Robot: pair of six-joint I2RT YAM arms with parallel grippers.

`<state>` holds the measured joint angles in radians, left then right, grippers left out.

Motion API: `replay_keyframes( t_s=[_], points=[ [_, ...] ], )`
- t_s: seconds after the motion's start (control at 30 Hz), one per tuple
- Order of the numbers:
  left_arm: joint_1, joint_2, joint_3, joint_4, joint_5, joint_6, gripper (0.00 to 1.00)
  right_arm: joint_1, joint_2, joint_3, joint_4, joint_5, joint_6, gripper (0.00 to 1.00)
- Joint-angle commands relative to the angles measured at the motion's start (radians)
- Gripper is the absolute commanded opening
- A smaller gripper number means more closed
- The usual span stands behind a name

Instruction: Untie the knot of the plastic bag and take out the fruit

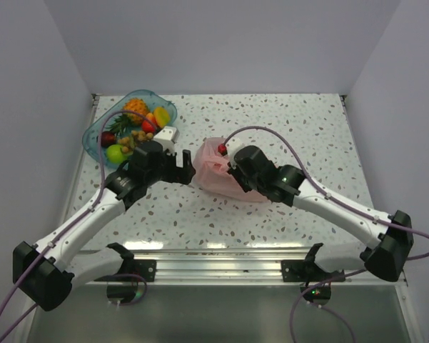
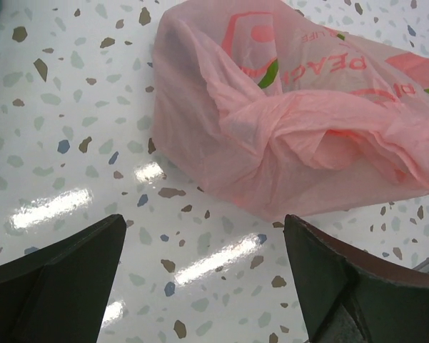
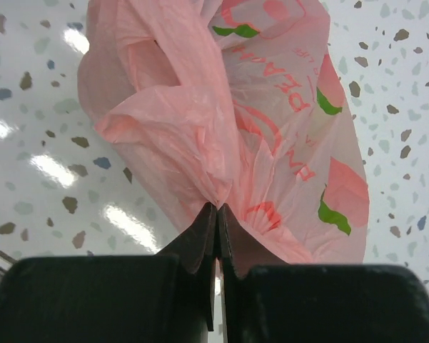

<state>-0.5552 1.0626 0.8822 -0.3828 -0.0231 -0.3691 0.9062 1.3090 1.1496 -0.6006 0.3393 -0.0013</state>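
The left gripper grips the plastic bag [image 2: 173, 118] by the bunched part beside the right gripper next, so that the two can pull the bunched plastic apart.
The pale-pink plastic bag [image 1: 213, 171] lies crumpled at mid table. In the left wrist view the bag [image 2: 200, 128] shows a bunched twist [image 2: 268, 118] across its mouth; I cannot tell whether it is a tied knot. My right gripper [image 1: 233, 170] is shut on a pinched fold of the bag [image 3: 271, 143], with its jaws [image 3: 218, 209] pressed together on the plastic. My left gripper [image 1: 188, 174] is open and empty just left of the bag, its fingers [image 2: 71, 264] wide apart over bare table. A small red piece [image 1: 221, 148] on my right gripper's white mount shows over the bag's far edge. The lime-green apple [image 1: 115, 152] lies in the tray.
The clear blue tray [image 1: 93, 132] stands at the back left with a small pineapple [image 1: 135, 108], red and yellow pieces and small tan fruits [image 1: 168, 133]. White walls close in the table on three sides. A metal rail [image 1: 221, 261] runs along the near edge.
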Motion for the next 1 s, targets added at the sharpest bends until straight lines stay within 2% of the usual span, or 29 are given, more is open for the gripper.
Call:
replay_keyframes(
  t_s=[0.0,0.13,0.23,0.57,0.67,0.9,0.97],
  points=[
    [-0.015,0.03,0.087,0.045,0.015,0.067,0.99,0.002,-0.14,-0.074,0.129,-0.054,0.116,0.03],
    [-0.054,0.088,0.136,0.084,0.018,0.16,1.0,0.0,-0.252,-0.191,0.242,-0.08,0.224,0.04],
    [-0.087,0.141,0.182,0.099,0.093,0.247,1.0,0.002,-0.298,-0.246,0.278,-0.063,0.282,0.01],
    [-0.178,0.298,0.328,-0.036,0.253,0.524,1.0,0.002,-0.375,-0.335,0.338,-0.029,0.405,0.0],
    [-0.213,0.319,0.343,-0.059,0.244,0.588,1.0,0.002,-0.376,-0.341,0.338,-0.042,0.414,0.0],
    [-0.242,0.387,0.356,-0.051,0.19,0.638,0.92,0.002,-0.379,-0.356,0.355,-0.063,0.423,0.0],
    [-0.25,0.41,0.356,-0.051,0.198,0.645,0.86,0.002,-0.379,-0.36,0.357,-0.066,0.425,0.0]
  ],
)
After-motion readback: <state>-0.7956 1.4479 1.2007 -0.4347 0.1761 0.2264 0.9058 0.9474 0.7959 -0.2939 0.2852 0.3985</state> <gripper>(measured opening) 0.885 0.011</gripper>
